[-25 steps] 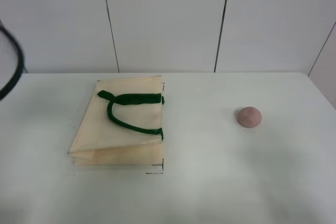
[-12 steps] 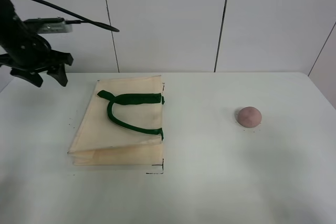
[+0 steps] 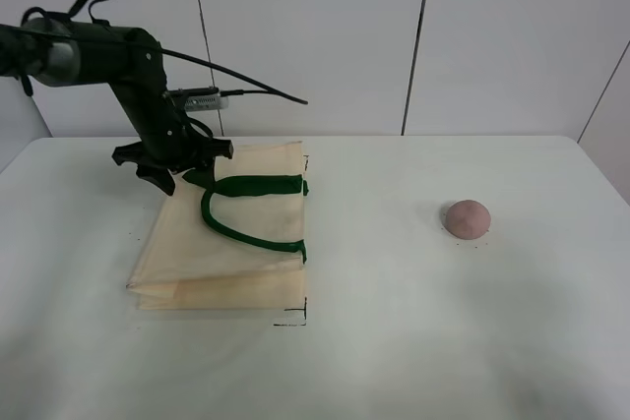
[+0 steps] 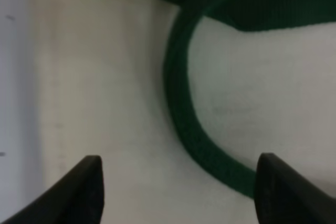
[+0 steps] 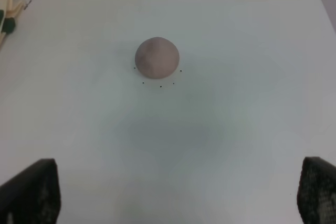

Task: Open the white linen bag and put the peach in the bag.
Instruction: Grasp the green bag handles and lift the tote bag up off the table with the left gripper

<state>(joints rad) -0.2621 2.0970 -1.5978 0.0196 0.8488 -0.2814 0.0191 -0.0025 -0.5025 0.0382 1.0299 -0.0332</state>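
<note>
My left gripper has to grip the white linen bag next by its curved green handle, which loops on top, because the bag lies flat on the tabletop.
The white linen bag (image 3: 241, 238) lies flat and folded on the table, left of centre, with its dark green handles (image 3: 251, 187) on top. My left gripper (image 3: 179, 172) is open and hovers low over the bag's far left corner, beside the handle end. In the left wrist view the open gripper (image 4: 179, 184) straddles the curved green handle (image 4: 181, 114) on the cream fabric (image 4: 105, 93). The peach (image 3: 467, 217) sits on the table at the right, apart from the bag. In the right wrist view my open, empty right gripper (image 5: 176, 192) is well short of the peach (image 5: 157, 57).
The white table (image 3: 394, 322) ends at a white panelled wall (image 3: 315, 36) behind. Small black marks (image 3: 293, 320) lie at the bag's near right corner. The left arm's cable (image 3: 246, 81) arcs above the bag. The bag's edge shows in the right wrist view (image 5: 6, 3).
The left arm has swung in from the far left and come down over the bag's far left corner. The bag and the peach have not moved.
</note>
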